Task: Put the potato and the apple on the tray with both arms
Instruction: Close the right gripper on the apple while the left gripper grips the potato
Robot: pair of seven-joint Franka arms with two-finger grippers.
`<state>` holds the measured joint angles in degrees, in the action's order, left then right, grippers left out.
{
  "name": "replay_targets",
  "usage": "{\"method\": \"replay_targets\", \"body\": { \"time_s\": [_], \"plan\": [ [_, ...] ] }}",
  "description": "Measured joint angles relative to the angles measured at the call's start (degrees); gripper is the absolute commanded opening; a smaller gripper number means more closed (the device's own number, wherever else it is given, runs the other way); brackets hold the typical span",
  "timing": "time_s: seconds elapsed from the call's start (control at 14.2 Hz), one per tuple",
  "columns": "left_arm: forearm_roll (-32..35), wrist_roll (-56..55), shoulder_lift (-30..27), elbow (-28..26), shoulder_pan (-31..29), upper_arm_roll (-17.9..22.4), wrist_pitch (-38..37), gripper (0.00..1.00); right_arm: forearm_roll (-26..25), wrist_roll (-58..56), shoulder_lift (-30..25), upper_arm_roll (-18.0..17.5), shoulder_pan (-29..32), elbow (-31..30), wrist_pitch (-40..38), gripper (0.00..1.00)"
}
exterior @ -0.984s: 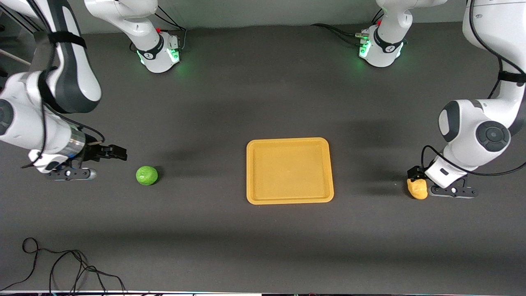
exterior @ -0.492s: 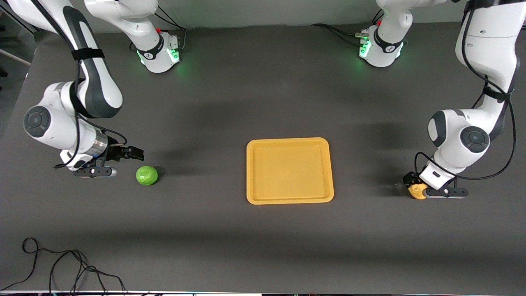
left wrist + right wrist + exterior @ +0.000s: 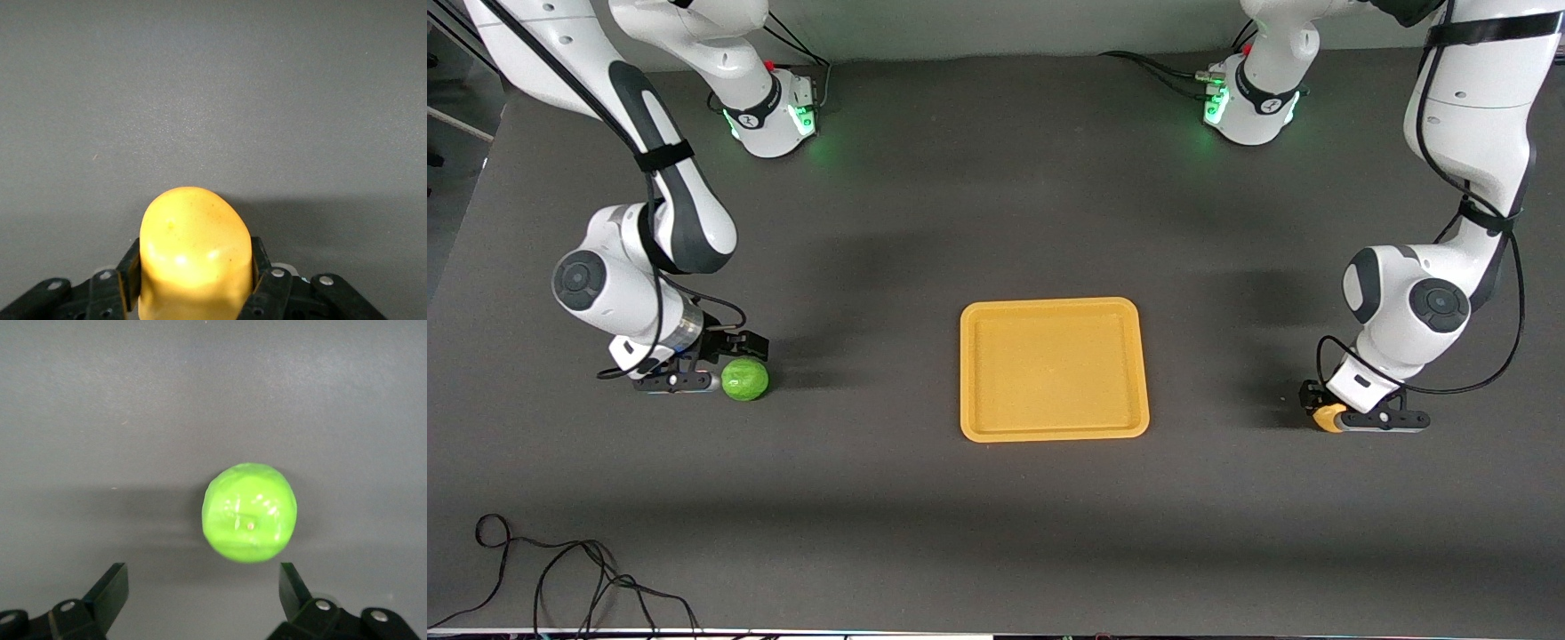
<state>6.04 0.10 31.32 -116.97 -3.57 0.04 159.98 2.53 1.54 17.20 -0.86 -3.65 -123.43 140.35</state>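
Observation:
The robot's right gripper should grab the apple by its round sides next, so that it can put the green apple (image 3: 744, 380) on the yellow-orange tray (image 3: 1049, 304).
The yellow-orange potato (image 3: 1328, 417) lies on the table at the left arm's end, mostly covered by my left gripper (image 3: 1320, 410). In the left wrist view the left gripper (image 3: 195, 259) is shut on the potato (image 3: 193, 247), one finger against each side. The green apple (image 3: 744, 380) lies at the right arm's end. My right gripper (image 3: 731, 360) is low beside it and open. In the right wrist view the apple (image 3: 249, 512) sits just past the tips of the right gripper (image 3: 200, 587), closer to one finger. The yellow-orange tray (image 3: 1049, 304) lies empty mid-table between them.
A loose black cable (image 3: 560, 569) lies at the table's corner nearest the front camera, at the right arm's end. The two arm bases (image 3: 769, 116) (image 3: 1249, 107) stand along the table's edge farthest from the front camera.
Both arms have come down. The right gripper moved toward the apple and now sits beside it. The left gripper moved over the potato and now covers most of it.

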Motion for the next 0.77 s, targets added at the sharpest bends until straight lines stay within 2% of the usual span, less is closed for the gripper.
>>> {"method": "replay_targets", "body": {
  "time_s": [0.07,0.21,0.49,0.63,0.77],
  "plan": [
    [0.0,0.0,-0.16,0.15,0.0,-0.01,-0.29,0.11,-2.66,0.15,0.82,0.08,0.01,0.0,1.04,1.0],
    [0.0,0.0,-1.7,0.98,0.11,-0.24,-4.38,0.0,-5.53,0.65,1.91,0.63,0.07,0.0,1.92,1.0],
    [-0.01,-2.19,-8.4,5.95,2.09,-0.97,-20.32,0.0,-6.24,2.41,3.76,1.63,0.35,0.01,5.19,0.99],
    [-0.01,-6.16,-11.85,8.45,3.43,-1.18,-27.59,0.0,-6.25,4.11,5.18,1.63,0.25,0.01,7.41,0.91],
    [-0.03,-10.77,-14.62,11.01,5.73,-1.56,-34.78,0.0,-6.25,4.71,6.02,1.62,0.1,0.13,8.32,0.71]
  ]
}}
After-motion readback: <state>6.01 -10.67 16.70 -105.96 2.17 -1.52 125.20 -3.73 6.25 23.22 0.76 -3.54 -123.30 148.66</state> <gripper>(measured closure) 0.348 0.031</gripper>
